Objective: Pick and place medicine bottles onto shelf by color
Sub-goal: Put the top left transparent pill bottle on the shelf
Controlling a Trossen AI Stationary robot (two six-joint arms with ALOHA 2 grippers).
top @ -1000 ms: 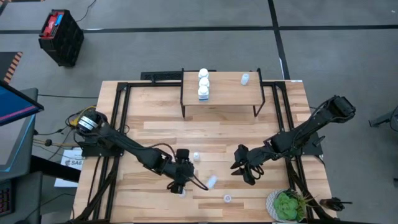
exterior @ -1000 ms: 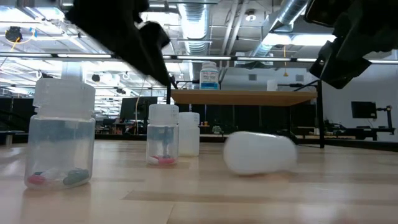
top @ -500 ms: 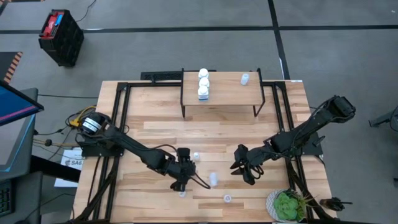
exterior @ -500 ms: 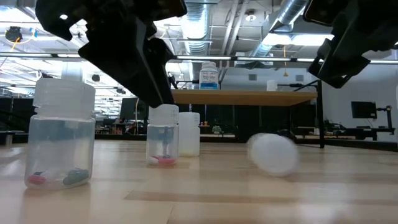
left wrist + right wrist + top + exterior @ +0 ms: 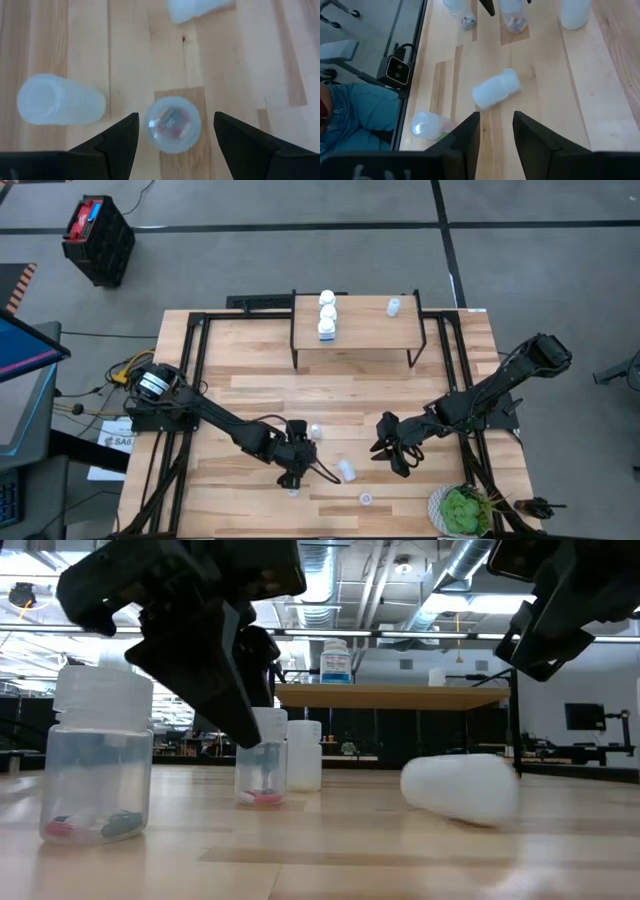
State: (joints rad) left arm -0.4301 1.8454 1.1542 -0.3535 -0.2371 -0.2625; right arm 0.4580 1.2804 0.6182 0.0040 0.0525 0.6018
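The translucent bottle has its cap (image 5: 173, 124) level between my left fingers; I'll close.
My left gripper (image 5: 291, 472) is open and points down over an upright translucent bottle (image 5: 172, 124) with pills inside. Its fingers stand on either side of the cap without touching it, and the gripper hides the bottle in the high view. A white bottle (image 5: 347, 471) lies on its side to the right. Another white bottle (image 5: 316, 430) stands behind, and translucent bottles stand at the near edge (image 5: 293, 491) and farther right (image 5: 366, 499). The shelf (image 5: 365, 338) carries three white bottles (image 5: 326, 315) and one pale blue bottle (image 5: 393, 306). My right gripper (image 5: 392, 448) is open and empty above the table, right of the bottles.
A potted plant (image 5: 461, 510) stands at the table's near right corner. Black frame rails (image 5: 190, 380) run along the table's left and right sides. A person in jeans (image 5: 350, 115) shows beyond the table's near edge in the right wrist view.
My left gripper has come down from above and a little toward the right, and its open fingers now straddle the translucent bottle. The lying white bottle has spun about on the table and shifted slightly toward the right edge.
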